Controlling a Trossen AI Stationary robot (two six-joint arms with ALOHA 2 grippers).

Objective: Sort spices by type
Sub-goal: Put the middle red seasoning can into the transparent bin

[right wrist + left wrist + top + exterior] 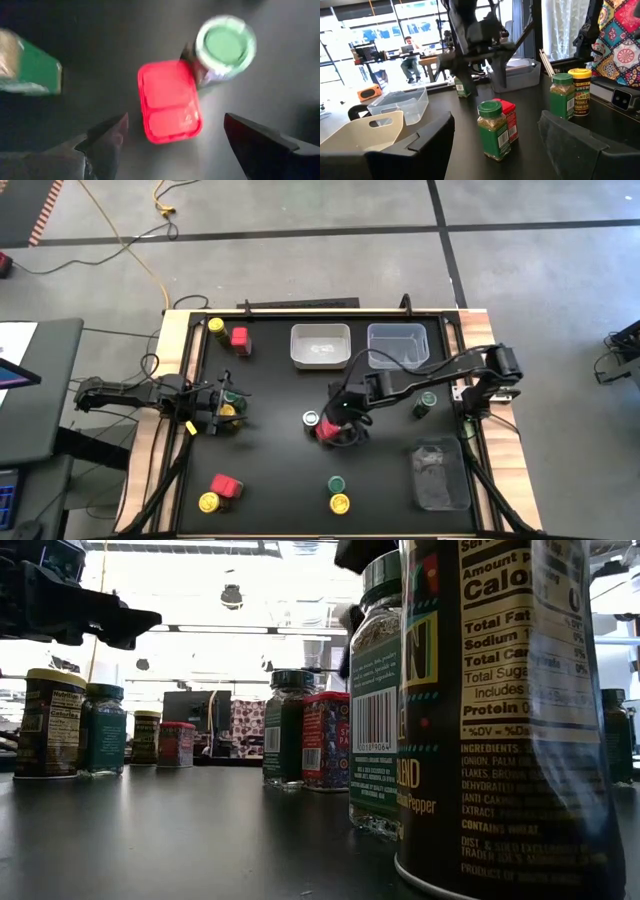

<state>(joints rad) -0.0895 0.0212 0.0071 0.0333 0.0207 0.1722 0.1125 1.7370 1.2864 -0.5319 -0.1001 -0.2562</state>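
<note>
The red spice box should be grabbed by its red lid (327, 430) (169, 100) with my right gripper next, so the box can be sorted with its own type.
Spice jars and boxes stand scattered on the black table. At its middle a red box (170, 102) stands against a green-lidded jar (225, 42). My right gripper (338, 423) hangs open above the red box and slants down, one finger (107, 137) to each side of it, touching nothing. My left gripper (218, 412) is open and level at the table's left edge, above a green-lidded jar (233, 394) and a yellow-lidded jar (228, 410). Nothing is between its fingers (435, 145).
A white bin (320, 345) and a clear bin (397, 345) stand at the far edge, and another clear bin (438, 473) at the near right. More spices: yellow jar (216, 326) and red box (240, 337) at the far left, several along the near edge, green jar (428, 399) at the right.
</note>
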